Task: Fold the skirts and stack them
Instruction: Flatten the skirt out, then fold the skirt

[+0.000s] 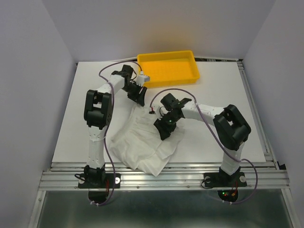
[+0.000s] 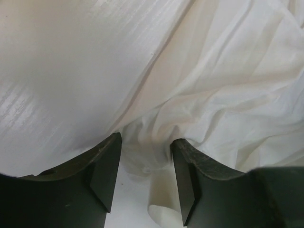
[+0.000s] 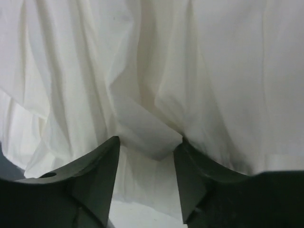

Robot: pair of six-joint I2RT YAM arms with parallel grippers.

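Note:
Next, my left gripper grabs the fold at its far edge [image 1: 141, 106] to spread out the white skirt [image 1: 137, 147] for folding.
A white skirt [image 1: 137, 147] of thin pleated fabric lies crumpled and partly spread on the white table, toward the near edge. My left gripper [image 1: 138, 99] is at the skirt's far edge. In the left wrist view the gripper [image 2: 145, 142] is open, with a fold of the skirt [image 2: 213, 71] lying between its jaws. My right gripper [image 1: 163, 132] presses down on the skirt's right part. In the right wrist view the gripper [image 3: 147, 142] is open, with a creased corner of the skirt [image 3: 213, 71] in the gap. I see only one heap of cloth.
An empty yellow tray [image 1: 168, 69] stands at the table's far edge, just behind the left gripper. Cables loop from both arms over the table. A metal rail [image 1: 161, 171] runs along the near edge.

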